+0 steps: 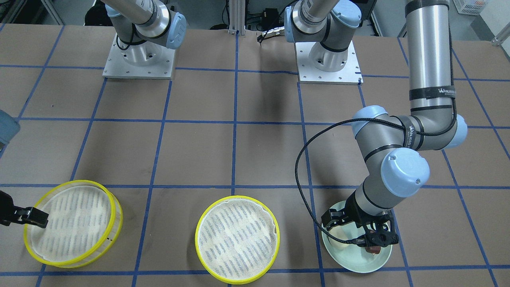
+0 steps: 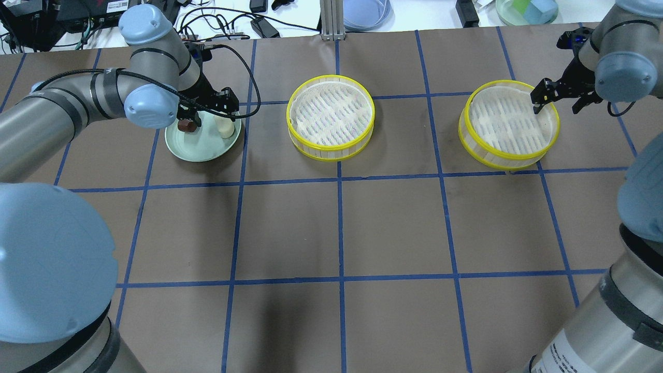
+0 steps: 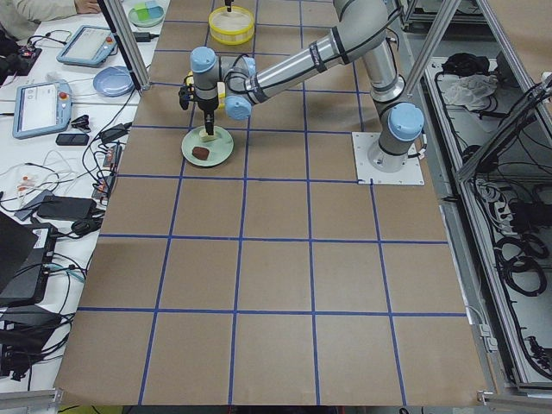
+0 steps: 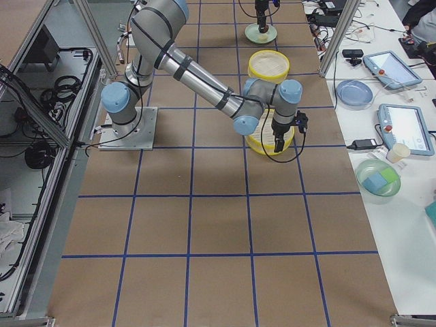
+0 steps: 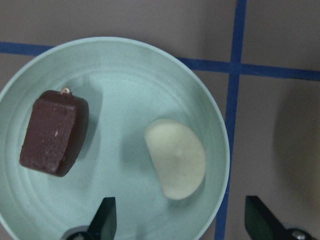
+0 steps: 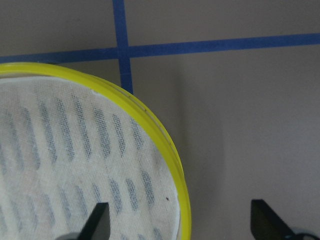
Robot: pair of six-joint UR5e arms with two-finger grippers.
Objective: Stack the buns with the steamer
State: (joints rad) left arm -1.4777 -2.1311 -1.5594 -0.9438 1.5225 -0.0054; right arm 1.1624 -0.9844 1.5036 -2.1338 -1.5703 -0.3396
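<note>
I should next grab the cream bun by its rounded sides with my left gripper, to stack the buns in the steamer (image 1: 237,239).
Two buns lie on a pale-green plate (image 2: 203,147): a cream bun (image 5: 176,157) and a reddish-brown bun (image 5: 54,132). My left gripper (image 5: 182,225) is open and hovers above the plate, its fingers to either side of the cream bun without touching it. It also shows in the overhead view (image 2: 207,110). Two yellow-rimmed steamer tiers with white mesh liners stand empty, one in the middle (image 2: 330,116) and one at the right (image 2: 508,124). My right gripper (image 6: 180,225) is open and straddles the right tier's rim (image 6: 167,145) at its outer edge.
The brown paper table has blue tape grid lines. The arms' base plates (image 1: 138,59) stand on the robot's side. A black cable (image 1: 303,179) loops from the left wrist. Tablets, bowls and cables lie on a side bench (image 2: 362,10) beyond the table's far edge.
</note>
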